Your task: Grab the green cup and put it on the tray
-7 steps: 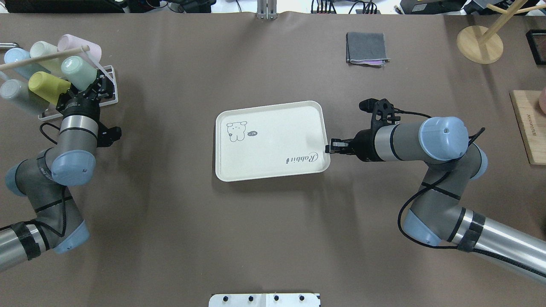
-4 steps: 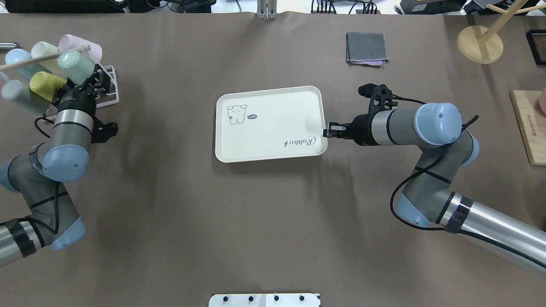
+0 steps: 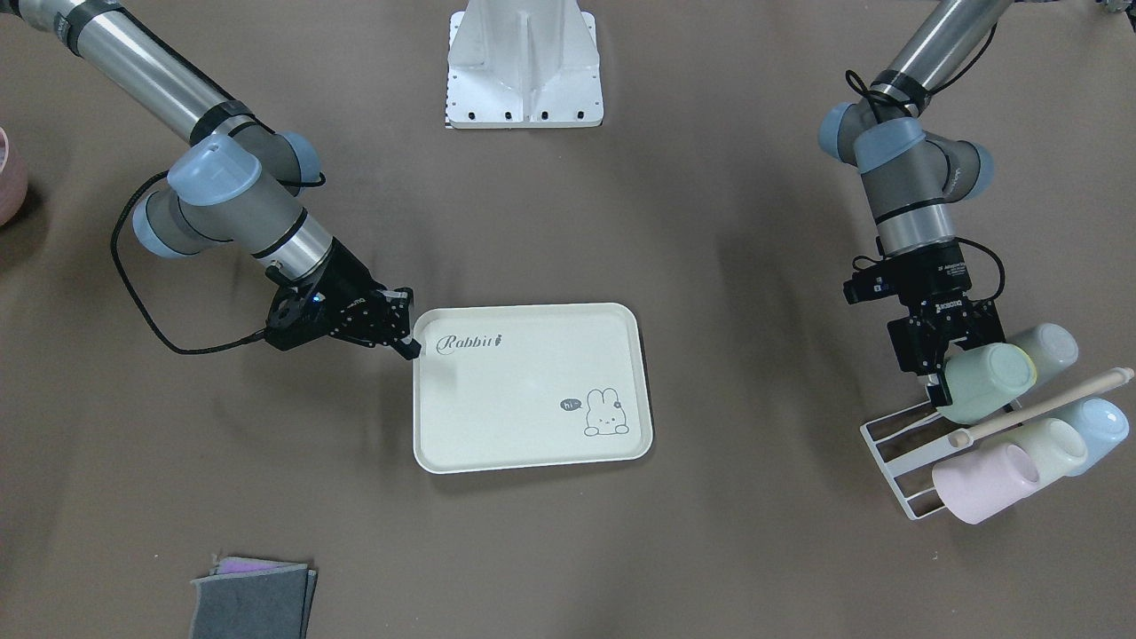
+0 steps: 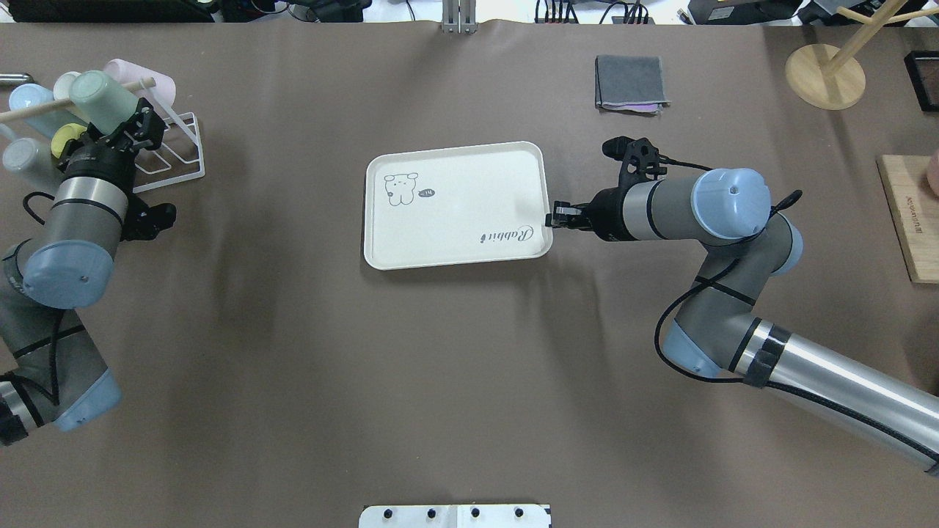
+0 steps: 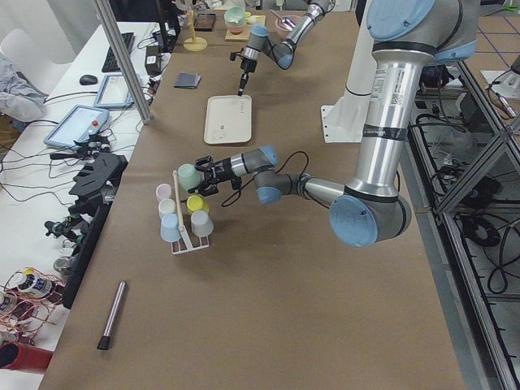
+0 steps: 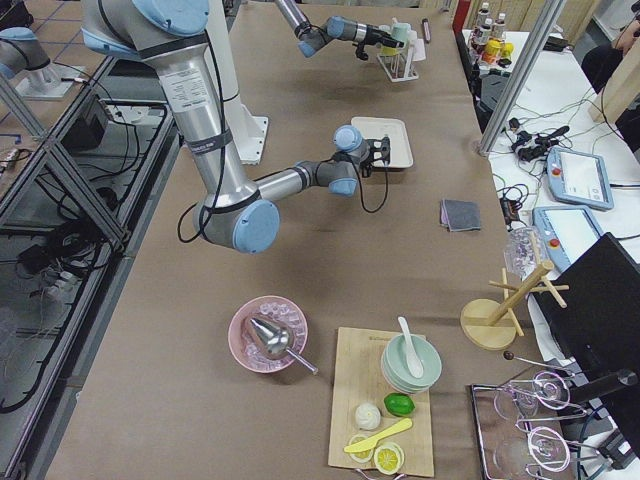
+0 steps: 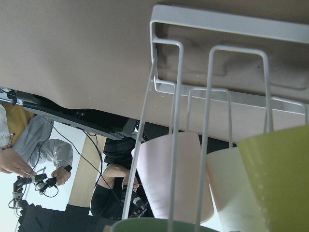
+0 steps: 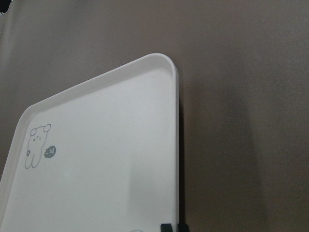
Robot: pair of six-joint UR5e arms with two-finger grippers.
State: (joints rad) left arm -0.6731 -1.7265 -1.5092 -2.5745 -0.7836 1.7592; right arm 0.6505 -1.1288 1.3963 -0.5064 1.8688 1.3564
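The cream tray's rim meets only a thin shadow on the tabletop, so the tray would rest flat. My right gripper needs to let go of the tray now.
The green cup lies on its side in the air above the white wire rack at the far left, with my left gripper shut on its open end. The front-facing view shows the cup just over the rack's other cups. Only the cup's rim shows in the left wrist view. The cream tray with the bunny drawing lies mid-table. My right gripper is shut on its right rim near the "Rabbit" script, also seen from the front and the wrist.
The rack holds pink, cream, yellow-green and blue cups, with a wooden dowel across them. A folded grey cloth lies far right of centre. A wooden stand and a wooden board sit at the right edge.
My left gripper has carried the green cup up off the rack. My right gripper has dragged the tray away from the robot and slightly left.
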